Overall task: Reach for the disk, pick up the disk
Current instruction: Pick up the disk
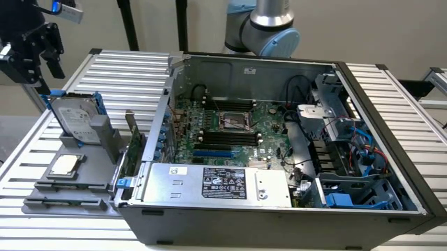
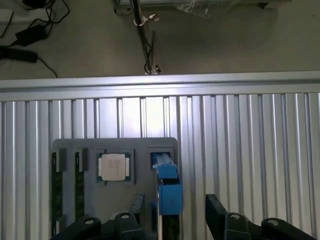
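Observation:
My gripper comes down first and then closes on the carrier, since my fingers still hang above the blue carrier (image 1: 57, 93) of the disk (image 1: 75, 119).
The disk (image 1: 75, 119) stands upright on its edge in a slot of the grey fixture (image 1: 98, 172) at the exterior view's left. It is a silver-grey drive with a white label and a bright blue carrier around it. In the wrist view the disk (image 2: 167, 192) appears edge-on from above, mostly as its blue carrier. My black gripper (image 1: 41, 73) hangs in the air above the disk and a little further toward the exterior view's left, touching nothing. The gripper (image 2: 175, 207) is open, its fingers (image 2: 214, 206) standing on either side of the disk's line with nothing held.
A small square silver chip (image 1: 64, 164) (image 2: 114, 166) lies in a recess of the same fixture. An open computer case (image 1: 279, 146) with a motherboard fills the middle of the slatted aluminium table (image 1: 125, 73). The table's edge (image 2: 160, 82) drops to the floor, where cables lie.

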Robot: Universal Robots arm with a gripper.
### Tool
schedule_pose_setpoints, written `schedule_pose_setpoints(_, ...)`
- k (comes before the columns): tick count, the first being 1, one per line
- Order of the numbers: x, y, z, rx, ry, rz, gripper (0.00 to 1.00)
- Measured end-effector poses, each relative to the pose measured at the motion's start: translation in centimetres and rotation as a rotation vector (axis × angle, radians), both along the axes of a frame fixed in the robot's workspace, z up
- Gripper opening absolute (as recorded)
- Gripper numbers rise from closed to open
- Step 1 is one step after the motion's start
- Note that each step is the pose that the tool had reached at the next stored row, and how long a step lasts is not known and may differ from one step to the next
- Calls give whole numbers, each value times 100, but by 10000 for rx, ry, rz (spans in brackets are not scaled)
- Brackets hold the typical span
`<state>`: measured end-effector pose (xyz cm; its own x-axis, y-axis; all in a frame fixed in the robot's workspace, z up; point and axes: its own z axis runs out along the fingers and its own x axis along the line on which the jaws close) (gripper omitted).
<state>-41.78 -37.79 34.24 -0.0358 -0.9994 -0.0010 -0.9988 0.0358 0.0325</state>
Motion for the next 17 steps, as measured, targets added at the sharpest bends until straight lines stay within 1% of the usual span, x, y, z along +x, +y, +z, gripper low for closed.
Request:
schedule_pose_setpoints(5, 0, -6, -91, 0, 0, 134, 60)
schedule_pose_setpoints(9, 0, -39, -164, 7, -10, 141, 60)
schedule_pose_setpoints(13, 0, -63, -237, 26, -39, 141, 60)
schedule_pose_setpoints(17, 0, -67, -309, 63, -66, 140, 60)
